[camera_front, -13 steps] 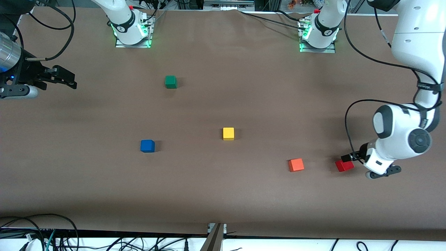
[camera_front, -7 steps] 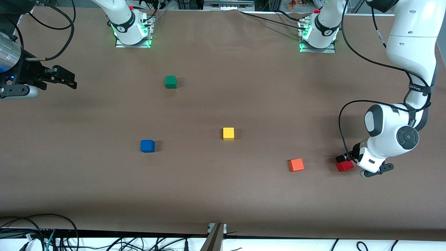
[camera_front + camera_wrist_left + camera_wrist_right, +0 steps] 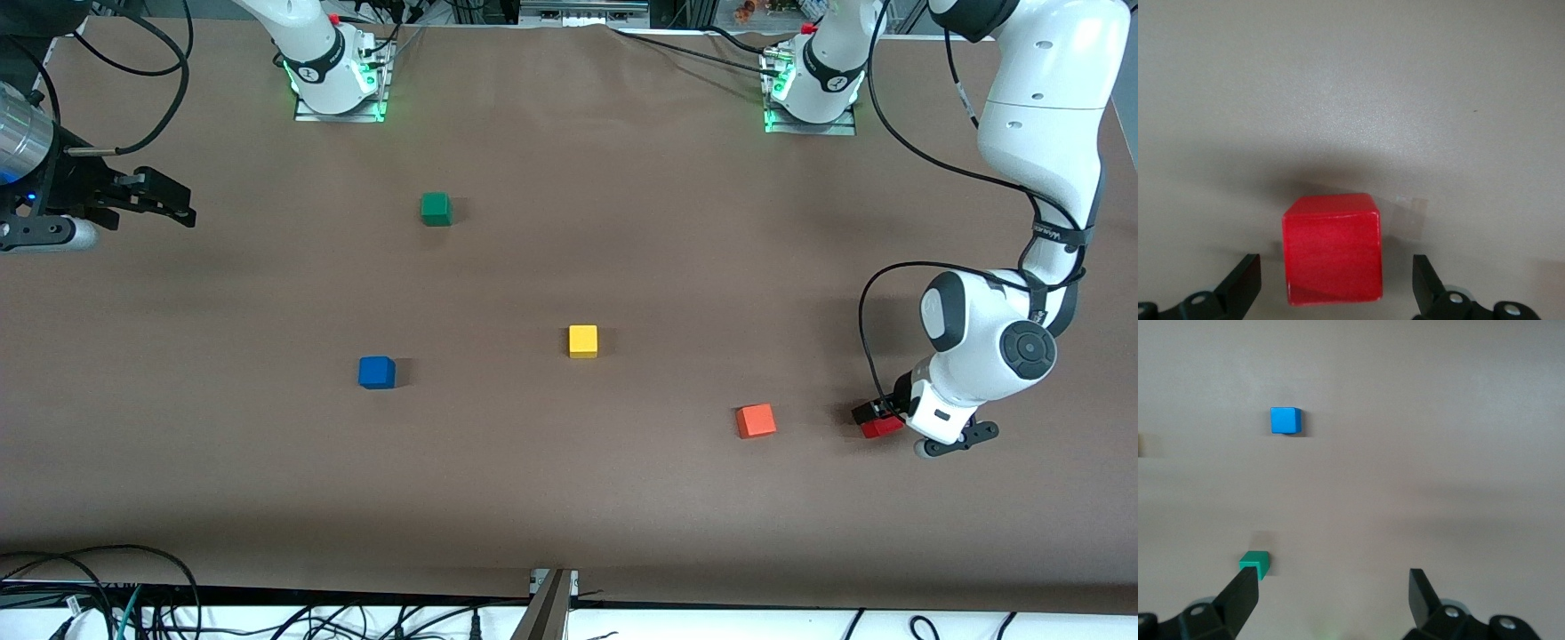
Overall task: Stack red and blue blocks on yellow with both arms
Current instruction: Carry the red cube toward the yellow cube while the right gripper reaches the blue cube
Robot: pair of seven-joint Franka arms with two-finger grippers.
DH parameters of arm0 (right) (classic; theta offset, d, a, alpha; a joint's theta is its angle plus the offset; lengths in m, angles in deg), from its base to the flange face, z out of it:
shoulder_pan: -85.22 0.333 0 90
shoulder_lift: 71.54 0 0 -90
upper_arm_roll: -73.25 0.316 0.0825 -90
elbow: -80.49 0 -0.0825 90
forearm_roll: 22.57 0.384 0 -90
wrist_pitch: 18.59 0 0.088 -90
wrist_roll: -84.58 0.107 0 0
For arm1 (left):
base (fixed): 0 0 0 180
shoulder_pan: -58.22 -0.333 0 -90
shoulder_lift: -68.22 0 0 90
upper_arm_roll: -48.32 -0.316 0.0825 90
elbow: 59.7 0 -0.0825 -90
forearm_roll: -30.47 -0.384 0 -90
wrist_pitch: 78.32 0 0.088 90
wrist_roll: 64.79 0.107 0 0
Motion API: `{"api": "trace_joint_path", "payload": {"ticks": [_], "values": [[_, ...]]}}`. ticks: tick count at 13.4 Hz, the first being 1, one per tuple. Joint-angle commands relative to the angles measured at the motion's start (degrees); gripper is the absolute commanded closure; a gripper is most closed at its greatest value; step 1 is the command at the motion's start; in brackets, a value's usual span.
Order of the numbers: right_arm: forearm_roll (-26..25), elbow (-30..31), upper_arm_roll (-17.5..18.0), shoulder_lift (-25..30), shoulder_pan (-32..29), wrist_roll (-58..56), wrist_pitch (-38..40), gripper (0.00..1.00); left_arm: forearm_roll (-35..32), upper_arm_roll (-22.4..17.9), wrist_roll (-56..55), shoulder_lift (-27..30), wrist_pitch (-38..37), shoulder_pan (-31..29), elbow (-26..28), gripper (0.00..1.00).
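My left gripper closes on the red block next, since my fingers are low on either side of the block in the left wrist view.
The red block (image 3: 883, 428) (image 3: 1331, 257) lies on the table near the left arm's end. My left gripper (image 3: 878, 418) (image 3: 1336, 283) is down over it, open, one finger on each side with a gap between each finger and the block. The blue block (image 3: 377, 372) (image 3: 1285, 421) sits toward the right arm's end. The yellow cube (image 3: 583, 341) rests near the table's middle. My right gripper (image 3: 164, 200) (image 3: 1335, 593) waits open and holds nothing, above the table's edge at the right arm's end.
An orange cube (image 3: 756, 420) lies beside the red block, toward the table's middle. A green cube (image 3: 436, 209) (image 3: 1255, 561) sits farther from the front camera than the blue block. Both arm bases stand along the table's edge farthest from the front camera.
The left arm has moved a little and its gripper has come lower over the red block, covering more of it. The right arm and all cubes have stayed put.
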Motion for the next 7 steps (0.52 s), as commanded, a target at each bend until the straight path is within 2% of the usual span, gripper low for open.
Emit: {"api": "trace_joint_path", "payload": {"ticks": [1,2,4,5,7], "values": [[-0.02,-1.51,0.10,-0.60,-0.30,0.41,0.41,0.00,-0.76,-0.15,-0.98,-0.15,0.55,0.23,-0.41,0.24],[-0.02,-1.51,0.10,-0.95,-0.22,0.06,-0.03,0.00,-0.85,-0.15,-0.98,-0.15,0.46,0.49,-0.85,0.53],[0.07,-1.51,0.10,-2.00,-0.13,-0.12,-0.12,0.00,-0.76,-0.15,-0.81,-0.41,0.46,0.15,-1.38,0.87],[-0.02,-1.51,0.10,-3.40,-0.13,-0.55,-0.03,0.00,-0.68,-0.15,-0.63,-0.50,0.46,-0.03,-1.90,0.97],[0.07,-1.43,0.19,-4.81,0.05,-0.56,0.14,0.00,-0.68,-0.07,-0.37,-0.24,-0.24,-0.21,-3.57,1.00]]}}
